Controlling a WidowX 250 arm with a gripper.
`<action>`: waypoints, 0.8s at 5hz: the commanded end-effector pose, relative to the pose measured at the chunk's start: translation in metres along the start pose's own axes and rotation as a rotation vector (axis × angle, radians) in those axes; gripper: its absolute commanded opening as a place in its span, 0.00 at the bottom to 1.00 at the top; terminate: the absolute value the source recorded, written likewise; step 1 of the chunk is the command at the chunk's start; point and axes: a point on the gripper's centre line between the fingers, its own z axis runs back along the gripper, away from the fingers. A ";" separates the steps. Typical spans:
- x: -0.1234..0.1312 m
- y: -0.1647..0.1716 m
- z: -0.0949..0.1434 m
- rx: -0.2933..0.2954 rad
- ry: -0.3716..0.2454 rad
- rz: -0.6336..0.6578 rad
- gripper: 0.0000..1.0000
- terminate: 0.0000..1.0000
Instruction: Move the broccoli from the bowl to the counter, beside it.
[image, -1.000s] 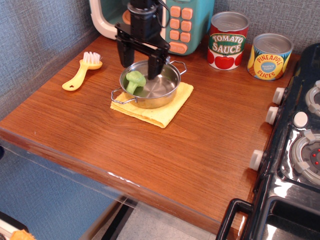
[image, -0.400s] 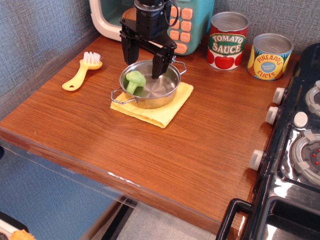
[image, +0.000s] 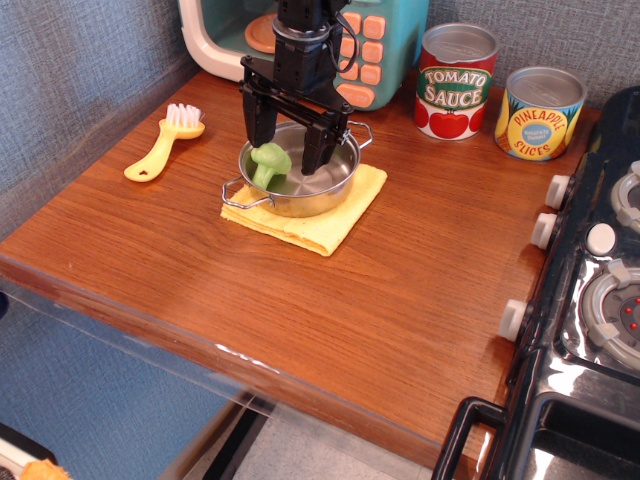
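My gripper is going to grab the broccoli by its rounded head next, to move it out onto the counter.
The light-green toy broccoli stands in the left part of the shiny steel bowl, which rests on a yellow cloth on the brown wood counter. My black gripper hangs open over the bowl, its fingers reaching down into it. The left finger is just behind and left of the broccoli's head; the right finger is to its right. The broccoli sits between and slightly in front of the fingers. I cannot tell if they touch it.
A yellow brush lies left of the bowl. A toy microwave stands behind it. A tomato sauce can and a pineapple can stand at the back right. A black stove fills the right edge.
My gripper has shifted slightly right and then lowered into the bowl, its fingers now straddling the broccoli. The broccoli and bowl have not moved.
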 end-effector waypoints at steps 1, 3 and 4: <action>0.004 0.006 0.003 -0.006 -0.003 0.030 1.00 0.00; 0.004 0.005 0.000 -0.020 -0.003 0.031 1.00 0.00; 0.004 0.002 -0.002 -0.027 -0.007 0.031 1.00 0.00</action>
